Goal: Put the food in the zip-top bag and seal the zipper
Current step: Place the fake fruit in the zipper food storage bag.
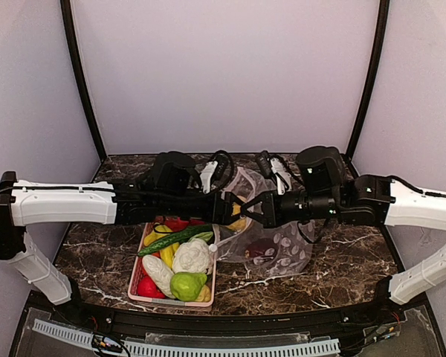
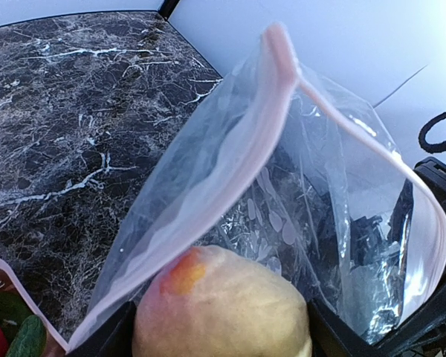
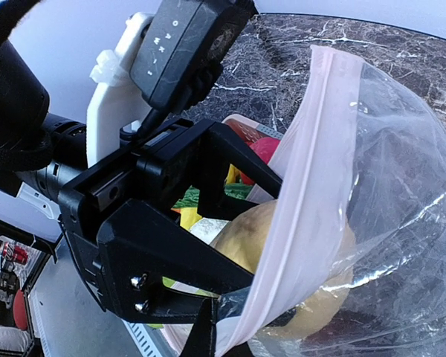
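My left gripper holds the peach [image 1: 238, 224] between both sides of the pink zipper, over the bag's dotted interior [image 1: 284, 251]. It needs to let go of the peach now.
My left gripper [image 2: 219, 331] is shut on a yellow-orange ball [image 2: 223, 301] with a red blush. It holds the ball at the open mouth of the clear, white-dotted zip-top bag [image 2: 334, 201]. The pink zipper [image 2: 238, 178] curves around the mouth, partly over the ball. From above, the left gripper [image 1: 234, 210] and right gripper [image 1: 259, 208] meet at the bag [image 1: 279, 242], which holds a dark red piece [image 1: 262, 249]. My right gripper [image 3: 219, 327] is shut on the bag's rim by the zipper [image 3: 301, 216], holding it up. The ball [image 3: 256, 234] shows behind the strip.
A pink basket [image 1: 134, 291] stands left of the bag. It holds a green cucumber [image 1: 175, 239], a white cauliflower [image 1: 192, 256], a green fruit [image 1: 187, 285], a yellow banana [image 1: 166, 254] and red pieces [image 1: 147, 286]. Dark marble table [image 1: 342, 256] lies around, with walls close behind.
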Controlling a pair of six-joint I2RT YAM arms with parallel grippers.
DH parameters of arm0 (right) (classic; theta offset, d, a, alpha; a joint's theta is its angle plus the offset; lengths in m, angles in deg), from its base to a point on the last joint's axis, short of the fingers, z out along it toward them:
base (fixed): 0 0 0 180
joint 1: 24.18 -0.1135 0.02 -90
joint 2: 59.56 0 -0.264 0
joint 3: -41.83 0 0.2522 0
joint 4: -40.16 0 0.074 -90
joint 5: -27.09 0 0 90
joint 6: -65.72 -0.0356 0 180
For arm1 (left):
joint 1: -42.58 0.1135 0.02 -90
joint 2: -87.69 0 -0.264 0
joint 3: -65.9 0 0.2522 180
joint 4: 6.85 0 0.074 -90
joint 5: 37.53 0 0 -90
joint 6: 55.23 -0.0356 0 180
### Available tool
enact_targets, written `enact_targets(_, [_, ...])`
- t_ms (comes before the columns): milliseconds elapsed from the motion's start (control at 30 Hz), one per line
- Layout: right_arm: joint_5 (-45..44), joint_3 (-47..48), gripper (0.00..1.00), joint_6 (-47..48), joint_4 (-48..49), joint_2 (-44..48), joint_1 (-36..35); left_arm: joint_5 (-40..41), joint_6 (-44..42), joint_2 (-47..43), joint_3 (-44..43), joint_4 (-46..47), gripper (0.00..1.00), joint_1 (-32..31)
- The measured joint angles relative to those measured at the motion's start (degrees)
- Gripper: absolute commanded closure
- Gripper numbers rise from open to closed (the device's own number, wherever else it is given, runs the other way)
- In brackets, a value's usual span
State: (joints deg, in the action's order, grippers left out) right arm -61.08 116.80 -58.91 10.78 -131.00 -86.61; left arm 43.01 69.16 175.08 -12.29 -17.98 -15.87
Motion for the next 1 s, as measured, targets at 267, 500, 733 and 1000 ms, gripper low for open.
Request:
enact_targets(267, [0.6, -1.2, 1.0, -1.4, 0.2, 0.6, 0.7, -0.4, 0.1, 1.4, -0.4, 0.5, 0.14, 0.1])
enact_targets(500, [1.2, -1.5, 1.0, -1.9, 0.4, 1.3, 0.9, 0.2, 0.0, 1.6, -0.6, 0.1, 0.08, 0.1])
enact_targets(733, [1.4, -1.7, 1.0, -2.1, 0.6, 1.5, 1.0, 0.4, -0.6, 1.5, -1.0, -0.2, 0.09, 0.1])
enact_targets(1000, [2.6, -2.4, 1.0, -2.8, 1.0, 2.1, 1.0, -0.6, -6.6, -1.4, -1.8, -4.9, 0.07, 0.4])
